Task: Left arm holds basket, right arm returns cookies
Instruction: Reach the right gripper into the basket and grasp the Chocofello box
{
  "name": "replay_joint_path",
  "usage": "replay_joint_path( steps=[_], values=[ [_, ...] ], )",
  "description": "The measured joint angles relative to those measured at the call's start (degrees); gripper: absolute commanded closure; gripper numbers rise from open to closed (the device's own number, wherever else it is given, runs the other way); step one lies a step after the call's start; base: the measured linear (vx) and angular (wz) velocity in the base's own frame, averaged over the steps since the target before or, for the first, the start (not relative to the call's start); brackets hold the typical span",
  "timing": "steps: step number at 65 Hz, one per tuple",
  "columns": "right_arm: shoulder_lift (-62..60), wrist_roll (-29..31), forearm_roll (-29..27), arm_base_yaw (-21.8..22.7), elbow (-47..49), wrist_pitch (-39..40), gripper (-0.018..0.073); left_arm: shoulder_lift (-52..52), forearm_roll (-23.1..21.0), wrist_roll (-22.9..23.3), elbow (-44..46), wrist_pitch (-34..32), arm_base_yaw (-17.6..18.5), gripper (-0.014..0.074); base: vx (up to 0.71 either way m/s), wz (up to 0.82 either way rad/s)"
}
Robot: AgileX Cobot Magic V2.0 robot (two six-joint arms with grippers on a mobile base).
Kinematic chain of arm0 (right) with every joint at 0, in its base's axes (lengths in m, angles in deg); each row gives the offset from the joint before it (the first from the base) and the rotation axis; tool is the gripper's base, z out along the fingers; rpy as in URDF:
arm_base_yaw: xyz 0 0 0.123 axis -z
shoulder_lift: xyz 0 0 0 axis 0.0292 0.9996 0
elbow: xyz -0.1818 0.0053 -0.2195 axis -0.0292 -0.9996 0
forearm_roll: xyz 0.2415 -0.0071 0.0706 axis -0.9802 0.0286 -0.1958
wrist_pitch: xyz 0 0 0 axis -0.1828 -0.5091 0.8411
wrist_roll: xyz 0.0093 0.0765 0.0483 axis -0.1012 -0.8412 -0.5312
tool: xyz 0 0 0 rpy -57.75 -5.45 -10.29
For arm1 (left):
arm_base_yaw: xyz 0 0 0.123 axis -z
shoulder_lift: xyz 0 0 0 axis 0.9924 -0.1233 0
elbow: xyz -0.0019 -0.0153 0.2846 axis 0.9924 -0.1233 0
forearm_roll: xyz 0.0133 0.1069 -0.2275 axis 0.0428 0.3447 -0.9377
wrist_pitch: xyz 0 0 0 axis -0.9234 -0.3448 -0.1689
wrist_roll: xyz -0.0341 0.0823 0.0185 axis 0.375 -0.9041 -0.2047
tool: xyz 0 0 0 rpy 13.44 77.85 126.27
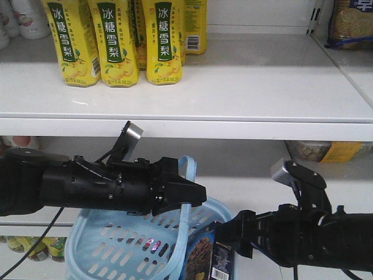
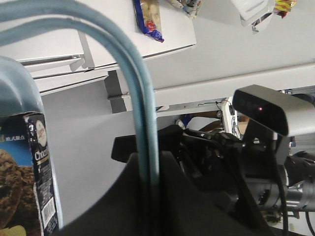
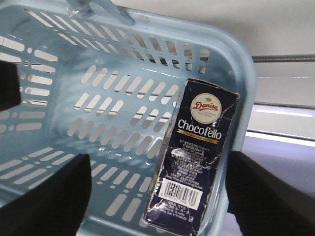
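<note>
I need to grab the carton by its barcode end (image 1: 220, 273) with my right gripper next. Then I need to return the cookies to the white upper shelf (image 1: 262, 87) with my right gripper.
The light blue basket (image 1: 111, 245) hangs in front of the shelves by its hoop handle (image 1: 186, 175). My left gripper (image 1: 195, 195) is shut on that handle (image 2: 146, 147), which runs down between the jaws of the left gripper (image 2: 147, 172). The dark navy cookies carton (image 3: 194, 162) stands inside the basket (image 3: 74, 98), leaning on its right wall. My right gripper (image 3: 157, 196) is open. One finger is inside the basket and the other outside its wall, with the carton's lower end between them, untouched. From the front, the right gripper (image 1: 230, 233) sits beside the cookies (image 1: 211, 256).
Yellow pear-drink cartons (image 1: 116, 41) stand at the left of the white upper shelf (image 1: 245, 87). A brown packet (image 1: 349, 23) lies at the top right. A yellow box (image 1: 335, 151) sits on the lower shelf, and small bottles (image 1: 35, 248) show at the bottom left.
</note>
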Motion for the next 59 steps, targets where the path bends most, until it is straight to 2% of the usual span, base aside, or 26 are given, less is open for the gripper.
replay_joint_path(
  steps=[19, 40, 59],
  values=[
    [8.4, 5.1, -5.4, 0.0, 1.1, -1.1, 0.0078, 0.0, 0.0, 0.0, 0.0, 0.0, 0.0, 0.0599, 0.0, 0.0],
    [14.7, 15.0, -15.1, 0.0, 1.2, -1.5, 0.0078, 0.0, 0.0, 0.0, 0.0, 0.0, 0.0, 0.0599, 0.0, 0.0],
    [19.2, 19.1, -19.5, 0.0, 1.6, -1.5, 0.0078, 0.0, 0.6, 0.0, 0.0, -0.2, 0.0, 0.0599, 0.0, 0.0]
  ],
)
